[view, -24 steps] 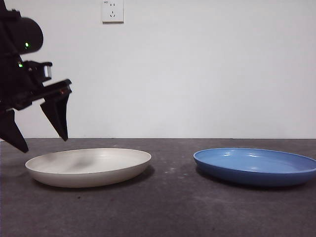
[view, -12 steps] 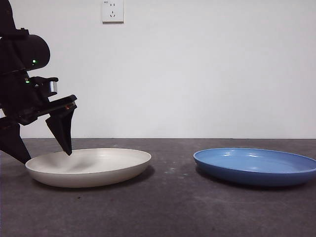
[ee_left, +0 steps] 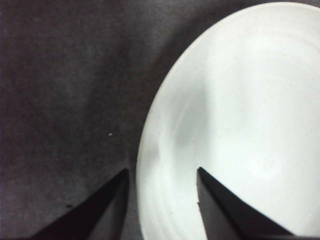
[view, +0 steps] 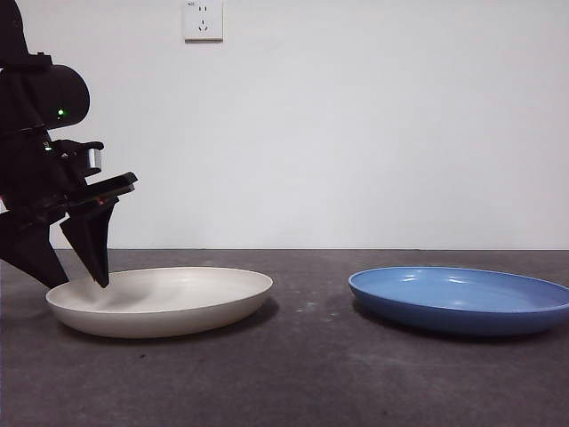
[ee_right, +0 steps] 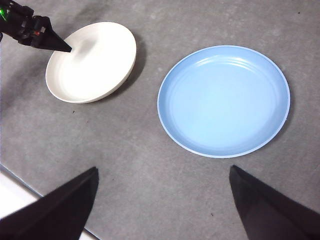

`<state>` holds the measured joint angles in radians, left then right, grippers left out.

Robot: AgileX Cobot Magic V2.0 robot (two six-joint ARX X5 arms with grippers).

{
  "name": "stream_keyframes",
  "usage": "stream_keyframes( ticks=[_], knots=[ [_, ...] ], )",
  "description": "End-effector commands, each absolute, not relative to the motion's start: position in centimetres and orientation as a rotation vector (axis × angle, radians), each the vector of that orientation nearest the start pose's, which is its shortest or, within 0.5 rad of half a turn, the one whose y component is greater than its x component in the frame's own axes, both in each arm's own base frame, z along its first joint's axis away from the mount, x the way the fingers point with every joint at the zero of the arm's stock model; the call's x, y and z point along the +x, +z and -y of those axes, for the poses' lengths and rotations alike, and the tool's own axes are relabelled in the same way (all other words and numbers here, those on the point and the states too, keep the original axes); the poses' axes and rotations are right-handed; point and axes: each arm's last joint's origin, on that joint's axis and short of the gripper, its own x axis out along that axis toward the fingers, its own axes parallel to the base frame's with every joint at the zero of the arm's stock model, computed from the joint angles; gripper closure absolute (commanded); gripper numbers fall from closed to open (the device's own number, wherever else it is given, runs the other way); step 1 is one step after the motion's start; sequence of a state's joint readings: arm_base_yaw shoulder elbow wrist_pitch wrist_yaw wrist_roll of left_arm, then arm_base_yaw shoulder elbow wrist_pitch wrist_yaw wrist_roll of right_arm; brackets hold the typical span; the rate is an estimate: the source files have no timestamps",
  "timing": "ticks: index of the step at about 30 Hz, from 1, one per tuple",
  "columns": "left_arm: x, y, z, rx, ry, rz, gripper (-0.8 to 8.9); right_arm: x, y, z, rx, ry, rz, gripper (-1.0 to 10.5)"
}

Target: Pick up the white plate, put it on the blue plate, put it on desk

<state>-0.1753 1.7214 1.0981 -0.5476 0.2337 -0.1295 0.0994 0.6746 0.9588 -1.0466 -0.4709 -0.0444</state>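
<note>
The robot should next grip the white plate by its thin raised rim (view: 59, 288) (ee_left: 142, 195) with its left gripper, since the plate is far wider than the gripper's open fingers.
The white plate (view: 169, 298) lies on the dark grey desk (view: 311, 374) at the left. The blue plate (view: 462, 298) lies to its right, apart from it. My left gripper (view: 80, 283) is down at the white plate's left rim. In the left wrist view its jaws (ee_left: 162, 172) are open, one over the desk outside the rim, one over the inside of the white plate (ee_left: 240, 125). My right gripper (ee_right: 163, 170) is open and empty, high above the desk. Its view shows the blue plate (ee_right: 225, 100), the white plate (ee_right: 92, 60) and the left gripper (ee_right: 57, 47).
A white wall with a socket (view: 203, 20) stands behind the desk. The desk's edge shows as a pale strip (ee_right: 12, 192) in the right wrist view. Bare desk lies between the two plates and in front of them.
My left gripper has come down from above the white plate's left side to its rim, and its jaws have narrowed around the rim. The plates have not moved.
</note>
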Motion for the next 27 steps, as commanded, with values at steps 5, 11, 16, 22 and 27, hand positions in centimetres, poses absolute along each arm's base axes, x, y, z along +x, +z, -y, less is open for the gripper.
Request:
stream_keyframes(
  ticks=[5, 11, 16, 22, 27],
  knots=[
    [32.99, 18.15, 6.65, -0.163, -0.273, -1.2, 7.04, 9.77, 33.58, -2.33, 0.106, 0.56, -0.728, 5.3],
    [32.93, 18.1, 6.54, -0.147, -0.245, -1.206, 7.48, 9.77, 33.58, -2.33, 0.106, 0.559, -0.728, 5.3],
    [32.96, 18.11, 6.53, -0.16, -0.231, -1.205, 8.02, 9.77, 33.58, -2.33, 0.106, 0.56, -0.728, 5.3],
    [33.0, 18.15, 6.54, -0.168, -0.227, -1.202, 8.05, 9.78, 33.58, -2.33, 0.106, 0.56, -0.728, 5.3],
    [33.0, 18.79, 6.4, -0.229, -0.249, -1.188, 8.05, 9.77, 33.58, -2.33, 0.106, 0.56, -0.728, 5.3]
  ],
)
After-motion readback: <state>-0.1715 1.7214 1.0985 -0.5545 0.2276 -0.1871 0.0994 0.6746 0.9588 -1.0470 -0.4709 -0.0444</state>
